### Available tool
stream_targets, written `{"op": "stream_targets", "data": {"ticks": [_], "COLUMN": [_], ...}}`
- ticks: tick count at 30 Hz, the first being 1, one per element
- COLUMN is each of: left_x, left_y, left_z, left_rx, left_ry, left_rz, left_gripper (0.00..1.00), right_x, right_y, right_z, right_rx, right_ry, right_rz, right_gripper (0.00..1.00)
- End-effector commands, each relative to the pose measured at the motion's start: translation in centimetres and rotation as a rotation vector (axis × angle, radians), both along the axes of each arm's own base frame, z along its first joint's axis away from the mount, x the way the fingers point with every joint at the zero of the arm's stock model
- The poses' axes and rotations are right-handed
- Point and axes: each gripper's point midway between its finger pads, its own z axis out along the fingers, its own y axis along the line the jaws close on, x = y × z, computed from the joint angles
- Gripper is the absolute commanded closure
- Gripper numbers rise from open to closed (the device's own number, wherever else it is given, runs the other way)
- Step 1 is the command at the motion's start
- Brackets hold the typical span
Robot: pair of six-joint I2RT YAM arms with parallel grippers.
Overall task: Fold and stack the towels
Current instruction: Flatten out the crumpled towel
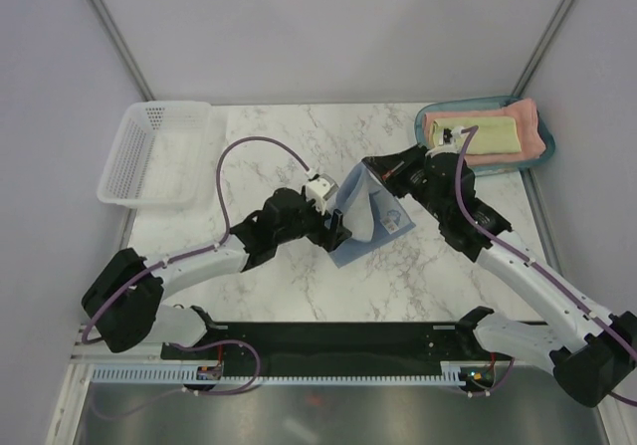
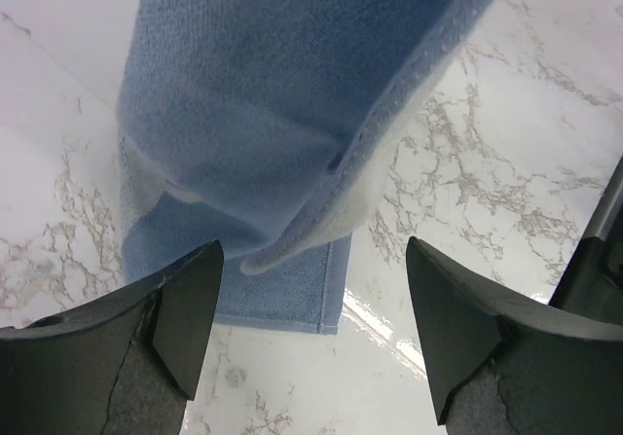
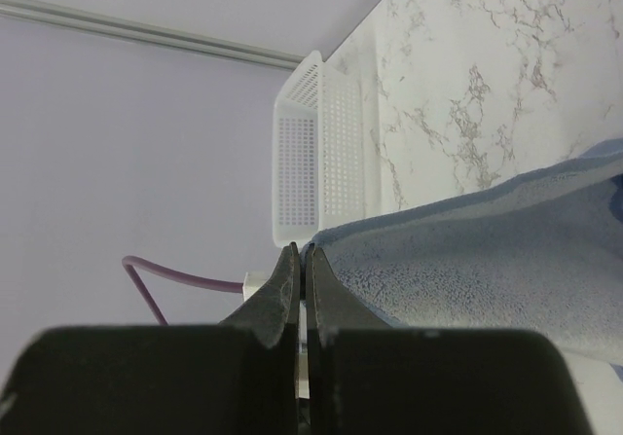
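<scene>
I will next grab the grey-blue towel with my left gripper by its hanging corner, along the towel's edge my right gripper pinches, to spread and fold it.
The grey-blue towel [image 1: 366, 216] with white print hangs in the middle of the table, its lower end lying on the marble. My right gripper [image 1: 368, 166] is shut on the towel's top corner, and the right wrist view shows its jaws [image 3: 303, 255] pinching the towel's edge [image 3: 487, 260]. My left gripper [image 1: 336, 234] sits at the towel's lower left, open. In the left wrist view the towel [image 2: 282, 114] drapes just ahead of the wide-apart fingertips [image 2: 311, 328], with nothing between them. The pale-yellow towel [image 1: 488, 134] lies folded on the folded salmon-pink towel [image 1: 528, 131].
A teal tray [image 1: 426, 118] at the back right holds the pink and yellow towels. A white perforated basket [image 1: 154, 151] stands at the back left. Grey walls enclose the marble table [image 1: 269, 136] on three sides.
</scene>
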Motion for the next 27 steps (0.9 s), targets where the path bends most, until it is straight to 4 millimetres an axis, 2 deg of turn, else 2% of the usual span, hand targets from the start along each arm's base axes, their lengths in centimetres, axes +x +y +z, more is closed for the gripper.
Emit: {"op": "stream_targets", "data": {"ticks": [1, 2, 5, 9, 11, 18, 21, 24, 26, 27], "left_x": [-0.7, -0.5, 0.4, 0.4, 0.4, -0.6, -0.5, -0.2, 0.1, 0.1], "left_y": [-1.8, -2.0, -1.9, -2.1, -2.3, -3.3, -3.3, -2.9, -2.7, -2.6], "left_z": [2.9, 2.1, 1.6, 2.9, 2.8, -0.6, -1.2, -1.3, -1.0, -0.5], "left_rx": [-0.033, -0.012, 0.023, -0.036, -0.037, -0.033, -0.037, -0.039, -0.04, -0.044], "left_ry": [-0.055, -0.038, -0.031, -0.009, 0.002, 0.119, 0.126, 0.118, 0.105, 0.094], "left_rz": [-0.174, -0.18, -0.175, -0.215, -0.227, -0.275, -0.268, -0.228, -0.207, -0.204], "left_gripper": [0.16, 0.16, 0.16, 0.17, 0.18, 0.25, 0.29, 0.45, 0.63, 0.79], "right_x": [-0.4, -0.4, -0.5, -0.7, -0.5, -0.2, -0.2, 0.0, 0.0, 0.1], "right_y": [-0.4, -0.4, -0.5, -0.6, -0.8, -1.1, -1.3, -2.0, -2.2, -2.4], "right_z": [1.8, 1.7, 1.7, 1.4, 1.3, 1.3, 1.2, 0.6, 0.2, -0.4], "right_rx": [0.04, 0.037, 0.042, 0.042, 0.049, 0.055, 0.055, 0.038, 0.03, 0.019], "right_ry": [-0.035, -0.034, -0.032, -0.025, -0.021, -0.021, -0.021, -0.021, -0.013, -0.005], "right_rz": [0.001, 0.003, 0.011, 0.018, 0.009, 0.007, 0.002, -0.025, -0.032, -0.036], "right_gripper": [1.0, 1.0, 1.0, 1.0, 1.0, 1.0, 1.0, 1.0, 1.0, 1.0]}}
